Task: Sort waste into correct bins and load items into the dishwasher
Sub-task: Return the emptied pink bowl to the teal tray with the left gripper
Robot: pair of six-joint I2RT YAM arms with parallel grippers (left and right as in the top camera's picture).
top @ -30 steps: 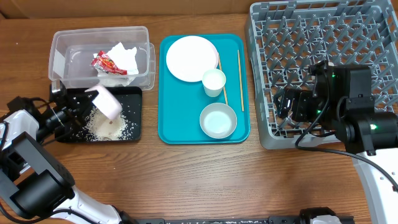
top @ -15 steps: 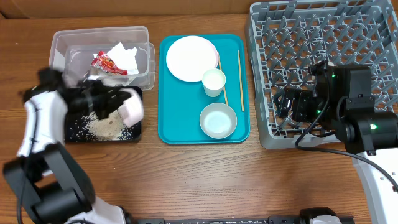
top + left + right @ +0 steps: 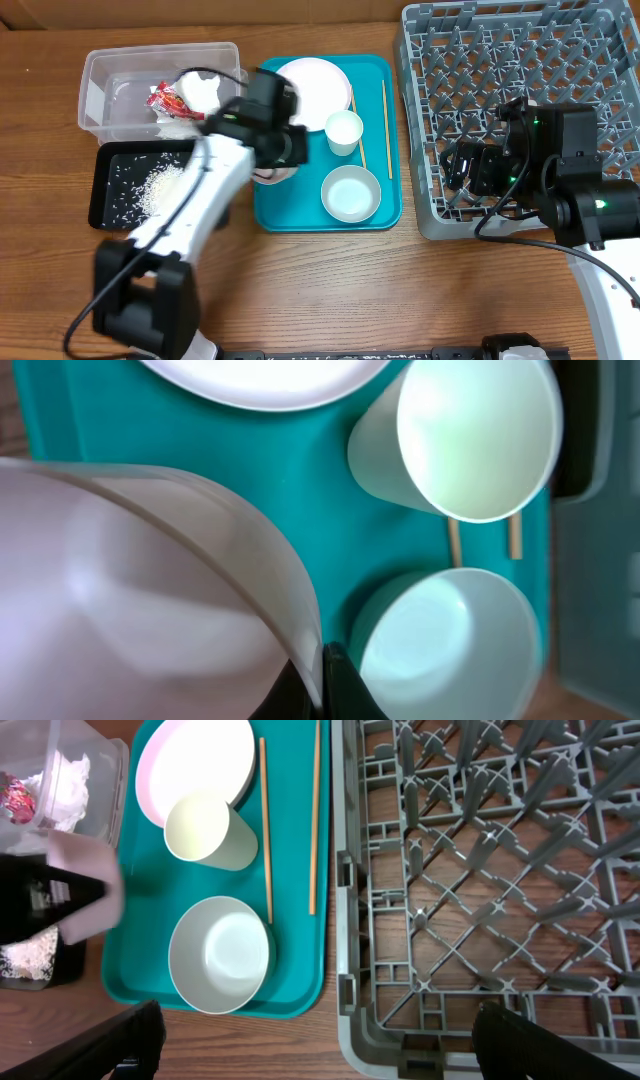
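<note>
The dish is above the teal tray and would fall tilted near the tray's edge if I opened now. My left gripper should lower the dish about 7 cm and move it about 2 cm back toward my base first, then let go of it.
My left gripper [image 3: 278, 160] is shut on the rim of the small white dish [image 3: 130, 580] and holds it tilted over the left part of the teal tray [image 3: 290, 215]. On that tray are the white plate [image 3: 308, 92], the cup [image 3: 343, 130], the bowl [image 3: 350, 192] and two chopsticks [image 3: 385, 115]. The clear tub [image 3: 110, 75] holds the napkin [image 3: 200, 92] and the red wrapper [image 3: 165, 100]. Rice scraps [image 3: 160, 185] lie in the black tray [image 3: 100, 205]. My right gripper [image 3: 455, 165] is open and empty at the front left corner of the grey dish rack [image 3: 520, 90].
The tub and black tray stand at the far left, the teal tray in the middle, and the rack fills the right side. Bare wooden table [image 3: 330, 290] runs along the front. The rack shows no dishes in it.
My left arm swung right from over the black tray to over the teal tray, carrying the small dish. The rice stays in the black tray. The right arm has not moved.
</note>
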